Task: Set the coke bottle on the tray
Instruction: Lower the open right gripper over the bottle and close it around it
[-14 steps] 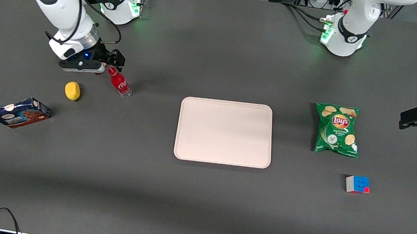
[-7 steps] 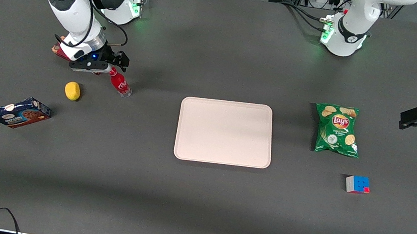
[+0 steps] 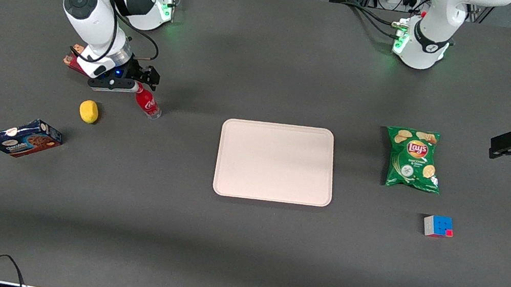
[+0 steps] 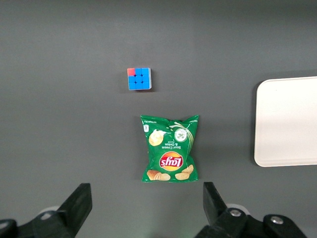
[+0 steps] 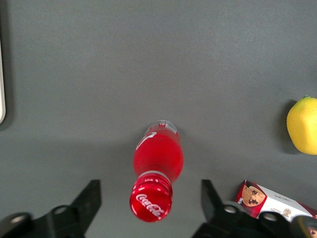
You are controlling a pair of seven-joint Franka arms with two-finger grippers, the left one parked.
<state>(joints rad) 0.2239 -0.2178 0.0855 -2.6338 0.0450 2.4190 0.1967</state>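
Observation:
The coke bottle should go on the tray [image 3: 276,161], so next my gripper should take hold of the bottle by its red cap end [image 3: 140,87].
The coke bottle [image 3: 147,102] stands upright on the dark table toward the working arm's end, red cap up, clear base down. In the right wrist view the bottle [image 5: 157,157] shows from above, its red cap between my two black fingers [image 5: 89,198] with clear gaps on both sides. My gripper [image 3: 133,83] is open, right above the bottle's cap, not touching it. The pale pinkish-beige tray [image 3: 276,161] lies flat at the table's middle, with nothing on it; its edges also show in the right wrist view [image 5: 1,89] and the left wrist view [image 4: 287,121].
A yellow lemon [image 3: 89,111] lies beside the bottle, also in the right wrist view [image 5: 303,126]. A red cookie box [image 3: 71,61] lies under my arm. A blue cookie box [image 3: 25,137] is nearer the camera. A chips bag [image 3: 412,159] and a puzzle cube [image 3: 438,226] lie toward the parked arm's end.
My arm has come down toward the bottle, and the gripper has moved only a little sideways. The red cookie box has come into view. The bottle has not moved.

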